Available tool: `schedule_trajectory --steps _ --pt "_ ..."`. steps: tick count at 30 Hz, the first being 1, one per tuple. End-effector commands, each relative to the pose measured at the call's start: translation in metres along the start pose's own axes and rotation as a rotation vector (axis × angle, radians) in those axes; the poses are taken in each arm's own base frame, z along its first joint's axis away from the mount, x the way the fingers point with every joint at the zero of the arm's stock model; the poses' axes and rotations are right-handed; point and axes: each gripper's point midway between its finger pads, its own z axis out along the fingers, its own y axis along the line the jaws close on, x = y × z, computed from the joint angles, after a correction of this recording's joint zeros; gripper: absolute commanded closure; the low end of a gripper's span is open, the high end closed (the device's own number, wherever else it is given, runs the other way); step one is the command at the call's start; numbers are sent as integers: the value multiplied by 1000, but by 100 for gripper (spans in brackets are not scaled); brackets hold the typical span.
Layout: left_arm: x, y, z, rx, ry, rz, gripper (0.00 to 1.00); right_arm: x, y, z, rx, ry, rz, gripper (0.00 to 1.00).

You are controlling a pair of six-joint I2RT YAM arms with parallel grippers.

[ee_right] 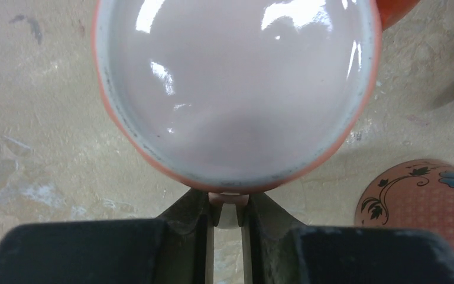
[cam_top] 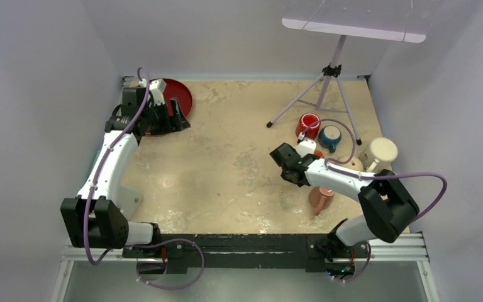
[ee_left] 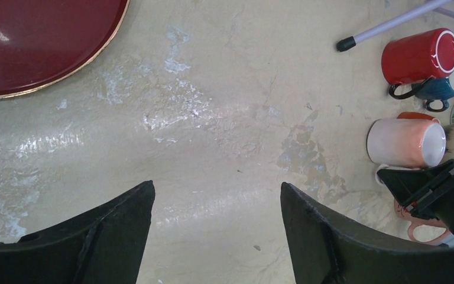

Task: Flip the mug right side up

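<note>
My left gripper needs to grab the mug's rim next, away from the handle. Then the mug's base stays free, so the mug can be set right side up.
The mug [ee_right: 236, 89] is white fading to orange at the base, with a white inside and a white rim. In the right wrist view its base faces the camera. My right gripper [ee_right: 227, 208] is shut on its handle just below the upturned base. In the left wrist view the mug [ee_left: 403, 142] lies sideways with its base to the right, beside the right gripper [ee_left: 434, 192]. In the top view the mug [cam_top: 309, 147] is mostly hidden by the right gripper [cam_top: 302, 157]. My left gripper [ee_left: 217, 189] is open and empty, by the red plate at the table's far left [cam_top: 177, 121].
A red mug [cam_top: 307, 124], a blue mug [cam_top: 330, 137] and a cream mug [cam_top: 379, 153] lie close behind the held mug. A pink mug [cam_top: 321, 198] stands near the right arm, and a floral mug's base [ee_right: 425, 201] is close by. A tripod [cam_top: 327, 82] stands at the back. The red plate [cam_top: 179, 97] sits far left.
</note>
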Motion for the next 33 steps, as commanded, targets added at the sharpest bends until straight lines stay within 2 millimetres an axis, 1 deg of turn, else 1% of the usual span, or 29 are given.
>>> schedule_trajectory --steps 1,3,4,6,8,12,14,16,17,19,21,24,26,28,31,33 --pt "-10 -11 -8 39 -44 26 19 -28 10 1 -13 -75 5 100" --pt "-12 -11 -10 45 -51 79 19 -27 8 0 -13 -61 -39 100" --pt "-13 -14 -12 63 -47 111 18 -28 12 -3 -36 -57 -56 100" --pt "-13 -24 -19 123 -32 178 17 -39 32 -17 -155 -64 -116 100" --pt "-13 -41 -27 212 -12 223 16 -55 62 -44 -332 -86 -132 100" --pt "-17 -77 -45 389 22 220 14 -87 126 -112 -727 -123 -149 100" --pt "-21 -92 -53 462 32 177 14 -101 148 -140 -871 -140 -144 100" --pt "-27 -106 -59 527 34 124 8 -117 164 -166 -1007 -147 -118 100" --pt "-32 -113 -62 561 25 105 6 -126 171 -179 -1089 -153 -95 100" --pt "-35 -125 -64 614 35 42 6 -140 180 -200 -1216 -158 -57 100" --pt "-34 -139 -64 661 59 -1 6 -153 187 -215 -1278 -187 -46 100" --pt "-26 -156 -55 692 98 -27 7 -166 201 -234 -1370 -202 -39 100" --pt "-27 -167 -49 727 112 -53 11 -171 208 -247 -1442 -192 -17 100" --pt "-38 -176 -44 784 102 -78 16 -174 213 -254 -1483 -178 -2 100" --pt "-55 -178 -32 790 60 -86 19 -177 216 -260 -1512 -179 14 100" --pt "-62 -179 -25 795 48 -99 20 -179 216 -263 -1520 -183 18 100"
